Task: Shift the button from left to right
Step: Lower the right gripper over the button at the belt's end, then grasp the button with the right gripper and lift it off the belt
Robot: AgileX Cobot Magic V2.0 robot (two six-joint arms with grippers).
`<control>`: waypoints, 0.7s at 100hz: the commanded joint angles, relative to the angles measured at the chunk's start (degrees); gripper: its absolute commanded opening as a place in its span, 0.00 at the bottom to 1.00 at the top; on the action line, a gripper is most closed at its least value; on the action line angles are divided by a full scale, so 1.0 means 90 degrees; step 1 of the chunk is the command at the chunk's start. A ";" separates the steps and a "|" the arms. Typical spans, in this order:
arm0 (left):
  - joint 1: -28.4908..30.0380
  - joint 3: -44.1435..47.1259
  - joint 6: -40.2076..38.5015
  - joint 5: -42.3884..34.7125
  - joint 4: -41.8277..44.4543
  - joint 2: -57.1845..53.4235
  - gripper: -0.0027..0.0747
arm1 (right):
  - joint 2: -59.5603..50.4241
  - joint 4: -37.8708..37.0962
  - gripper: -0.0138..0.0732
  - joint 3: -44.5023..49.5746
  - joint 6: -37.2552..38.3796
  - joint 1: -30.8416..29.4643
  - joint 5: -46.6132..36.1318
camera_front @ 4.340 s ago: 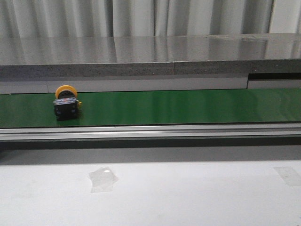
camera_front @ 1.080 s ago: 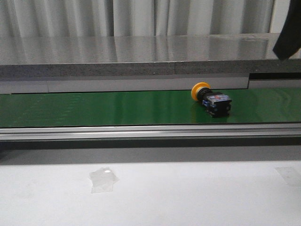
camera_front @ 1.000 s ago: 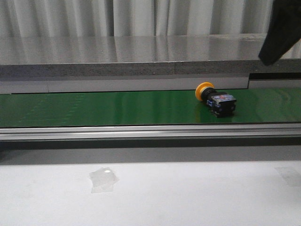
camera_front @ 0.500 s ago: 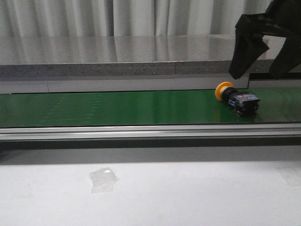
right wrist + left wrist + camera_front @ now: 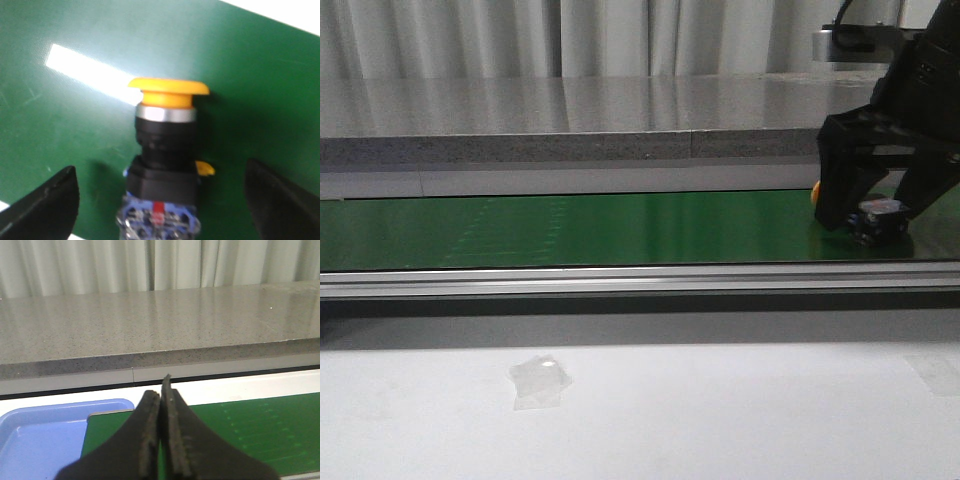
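Note:
My right gripper's fingers are beside the button's black body, low over the green belt, so closing now would catch the button (image 5: 880, 213).
The button (image 5: 880, 213) lies on its side on the green belt (image 5: 620, 230) at the far right, with only a sliver of its yellow-orange cap showing past a finger. My right gripper (image 5: 875, 218) is open and low over the belt, one finger on each side of the button and not touching it. In the right wrist view the button (image 5: 165, 165) lies between the two fingers, its cap (image 5: 168, 90) pointing away. My left gripper (image 5: 162, 390) is shut and empty above the belt's left end; it is out of the front view.
A blue tray (image 5: 40, 435) sits beside the belt's left end. A grey stone ledge (image 5: 620, 125) runs behind the belt and a metal rail (image 5: 620, 280) runs in front. A crumpled clear scrap (image 5: 540, 380) lies on the white table.
The button has travelled along the belt from far left to far right. My right gripper has come down from the upper right and now straddles it, open.

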 commanded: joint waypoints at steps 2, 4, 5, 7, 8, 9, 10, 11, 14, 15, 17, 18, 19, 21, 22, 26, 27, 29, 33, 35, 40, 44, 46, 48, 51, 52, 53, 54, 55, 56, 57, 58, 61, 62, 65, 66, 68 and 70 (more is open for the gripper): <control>-0.0040 -0.0165 -0.0012 -0.0520 -0.0052 0.0030 0.01 | -0.0181 0.0005 0.86 -0.0195 -0.0075 -0.0013 -0.0100; -0.0040 -0.0165 -0.0012 -0.0520 -0.0052 0.0030 0.01 | -0.0181 0.0005 0.83 -0.0195 -0.0070 -0.0013 -0.0071; -0.0040 -0.0165 -0.0012 -0.0520 -0.0052 0.0030 0.01 | -0.0181 0.0005 0.82 -0.0195 -0.0070 -0.0013 -0.0063; -0.0040 -0.0165 -0.0012 -0.0520 -0.0052 0.0030 0.01 | -0.0181 0.0005 0.78 -0.0195 -0.0070 -0.0013 -0.0031; -0.0040 -0.0165 -0.0012 -0.0520 -0.0052 0.0030 0.01 | -0.0187 0.0005 0.76 -0.0195 -0.0070 -0.0013 -0.0021; -0.0040 -0.0165 -0.0012 -0.0520 -0.0052 0.0030 0.01 | -0.0187 0.0005 0.74 -0.0202 -0.0070 -0.0013 0.0001; -0.0040 -0.0165 -0.0012 -0.0520 -0.0052 0.0030 0.01 | -0.0195 0.0005 0.72 -0.0209 -0.0070 -0.0013 0.0011; -0.0040 -0.0165 -0.0012 -0.0520 -0.0052 0.0030 0.01 | -0.0195 0.0005 0.69 -0.0221 -0.0070 -0.0013 0.0040; -0.0040 -0.0165 -0.0012 -0.0520 -0.0052 0.0030 0.01 | -0.0195 0.0005 0.62 -0.0249 -0.0070 -0.0013 0.0121; -0.0040 -0.0165 -0.0012 -0.0520 -0.0052 0.0030 0.01 | -0.0195 0.0005 0.59 -0.0255 -0.0070 -0.0013 0.0139; -0.0040 -0.0165 -0.0012 -0.0520 -0.0052 0.0030 0.01 | -0.0195 0.0005 0.56 -0.0276 -0.0070 -0.0013 0.0191; -0.0040 -0.0165 -0.0012 -0.0520 -0.0052 0.0030 0.01 | -0.0195 0.0005 0.53 -0.0296 -0.0070 -0.0013 0.0233; -0.0040 -0.0165 -0.0012 -0.0520 -0.0052 0.0030 0.01 | -0.0195 0.0005 0.51 -0.0308 -0.0070 -0.0013 0.0260; -0.0040 -0.0165 -0.0012 -0.0520 -0.0052 0.0030 0.01 | -0.0195 0.0005 0.48 -0.0348 -0.0070 -0.0013 0.0344; -0.0040 -0.0165 -0.0012 -0.0520 -0.0052 0.0030 0.01 | -0.0195 0.0005 0.46 -0.0365 -0.0070 -0.0013 0.0373; -0.0040 -0.0165 -0.0012 -0.0520 -0.0052 0.0030 0.01 | -0.0201 0.0005 0.43 -0.0461 -0.0070 -0.0013 0.0556; -0.0040 -0.0165 -0.0012 -0.0520 -0.0052 0.0030 0.01 | -0.0201 0.0005 0.43 -0.0500 -0.0070 -0.0013 0.0589; -0.0040 -0.0165 -0.0012 -0.0520 -0.0052 0.0030 0.01 | -0.0201 0.0005 0.43 -0.0542 -0.0070 -0.0018 0.0687; -0.0040 -0.0165 -0.0012 -0.0520 -0.0052 0.0030 0.01 | -0.0201 0.0005 0.43 -0.0694 -0.0070 -0.0026 0.0883; -0.0040 -0.0165 -0.0012 -0.0520 -0.0052 0.0030 0.01 | -0.0201 -0.0001 0.43 -0.0777 -0.0070 -0.0026 0.0977; -0.0040 -0.0165 -0.0012 -0.0520 -0.0052 0.0030 0.01 | -0.0214 -0.0032 0.43 -0.0990 -0.0063 -0.0041 0.1179; -0.0040 -0.0165 -0.0012 -0.0520 -0.0052 0.0030 0.01 | -0.0228 -0.0084 0.43 -0.1184 -0.0038 -0.0061 0.1307; -0.0040 -0.0165 -0.0012 -0.0520 -0.0052 0.0030 0.01 | -0.0238 -0.0119 0.43 -0.1284 -0.0015 -0.0077 0.1354; -0.0040 -0.0165 -0.0012 -0.0520 -0.0052 0.0030 0.01 | -0.0254 -0.0144 0.43 -0.1376 0.0003 -0.0099 0.1378; -0.0040 -0.0165 -0.0012 -0.0520 -0.0052 0.0030 0.01 | -0.0287 -0.0205 0.43 -0.1490 0.0028 -0.0136 0.1411; -0.0040 -0.0165 -0.0012 -0.0520 -0.0052 0.0030 0.01 | -0.0292 -0.0214 0.43 -0.1518 0.0028 -0.0160 0.1417; -0.0040 -0.0165 -0.0012 -0.0520 -0.0052 0.0030 0.01 | -0.0291 -0.0235 0.43 -0.1579 0.0035 -0.0173 0.1430; -0.0040 -0.0165 -0.0012 -0.0520 -0.0052 0.0030 0.01 | -0.0312 -0.0248 0.43 -0.1610 0.0035 -0.0200 0.1441; -0.0040 -0.0165 -0.0012 -0.0520 -0.0052 0.0030 0.01 | -0.0320 -0.0262 0.43 -0.1673 0.0035 -0.0215 0.1450; -0.0040 -0.0165 -0.0012 -0.0520 -0.0052 0.0030 0.01 | -0.0331 -0.0283 0.43 -0.1704 0.0035 -0.0230 0.1472; -0.0040 -0.0165 -0.0012 -0.0520 -0.0052 0.0030 0.01 | -0.0336 -0.0294 0.43 -0.1734 0.0035 -0.0261 0.1482; -0.0040 -0.0165 -0.0012 -0.0520 -0.0052 0.0030 0.01 | -0.0344 -0.0308 0.43 -0.1793 0.0035 -0.0279 0.1499; -0.0040 -0.0165 -0.0012 -0.0520 -0.0052 0.0030 0.01 | -0.0360 -0.0354 0.43 -0.1905 0.0035 -0.0382 0.1528; -0.0040 -0.0165 -0.0012 -0.0520 -0.0052 0.0030 0.01 | -0.0360 -0.0361 0.43 -0.1955 0.0035 -0.0407 0.1535; -0.0040 -0.0165 -0.0012 -0.0520 -0.0052 0.0030 0.01 | -0.0387 -0.0396 0.43 -0.2048 0.0035 -0.0508 0.1553; -0.0040 -0.0165 -0.0012 -0.0520 -0.0052 0.0030 0.01 | -0.0386 -0.0408 0.43 -0.2068 0.0035 -0.0561 0.1553; -0.0040 -0.0165 -0.0012 -0.0520 -0.0052 0.0030 0.01 | -0.0394 -0.0416 0.43 -0.2128 0.0035 -0.0650 0.1558; -0.0040 -0.0165 -0.0012 -0.0520 -0.0052 0.0030 0.01 | -0.0394 -0.0432 0.43 -0.2182 0.0035 -0.0714 0.1569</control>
